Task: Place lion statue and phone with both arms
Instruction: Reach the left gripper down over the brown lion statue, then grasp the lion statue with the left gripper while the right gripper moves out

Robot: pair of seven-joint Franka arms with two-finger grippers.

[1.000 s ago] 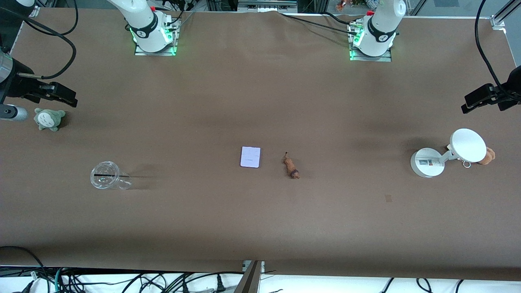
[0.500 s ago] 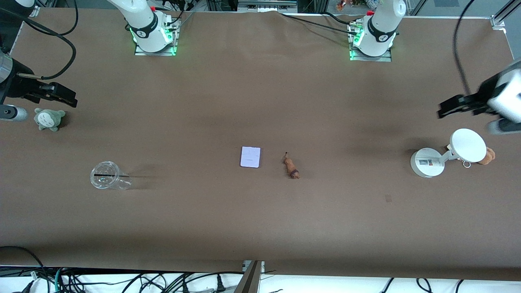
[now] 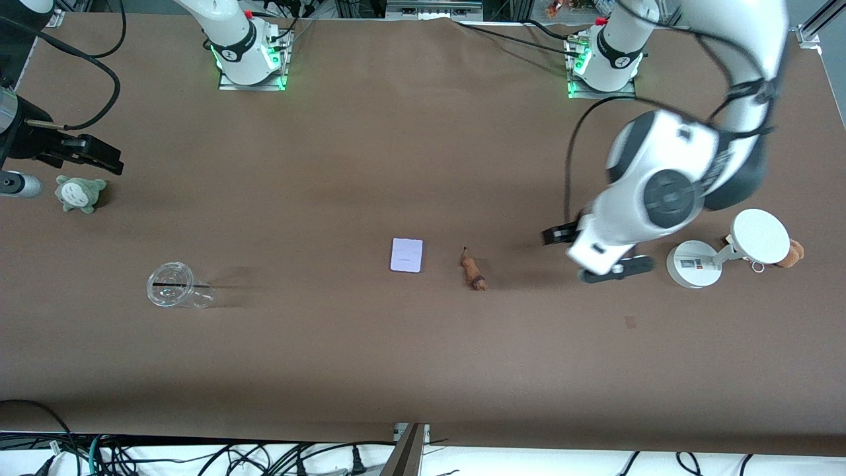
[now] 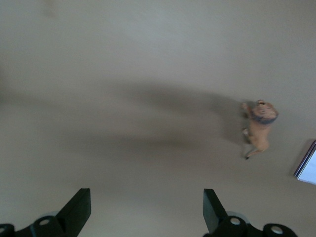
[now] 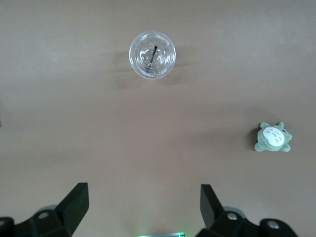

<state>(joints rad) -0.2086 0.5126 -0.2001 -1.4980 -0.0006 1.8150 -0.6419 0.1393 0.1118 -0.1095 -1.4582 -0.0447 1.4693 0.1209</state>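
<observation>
Next, my left gripper reaches the lion statue and takes hold of its brown body [image 3: 471, 267], leaving the lion statue's dark-maned head [image 3: 479, 282] free.
The lion statue [image 3: 473, 270] lies on its side mid-table, tiny and brown with a darker mane end. The phone [image 3: 406, 255] lies flat beside it, toward the right arm's end. My left gripper [image 3: 556, 236] is open and empty, over bare table between the lion and the white stand. In the left wrist view the gripper [image 4: 145, 210] shows open, with the lion [image 4: 259, 126] off to one side and a corner of the phone [image 4: 308, 167] at the edge. My right gripper [image 3: 99, 155] waits, open and empty, over the table's right-arm end; it also shows in the right wrist view [image 5: 143, 207].
A white round stand [image 3: 694, 263] with a disc head [image 3: 760, 236] and an orange-brown plush [image 3: 793, 253] stand at the left arm's end. A grey-green plush [image 3: 79, 192] and a clear lidded cup [image 3: 175, 285] sit at the right arm's end.
The left arm has swung in from the table's left-arm end toward the middle, bringing its gripper close to the lion. The right arm has barely moved. The lion and phone have not moved.
</observation>
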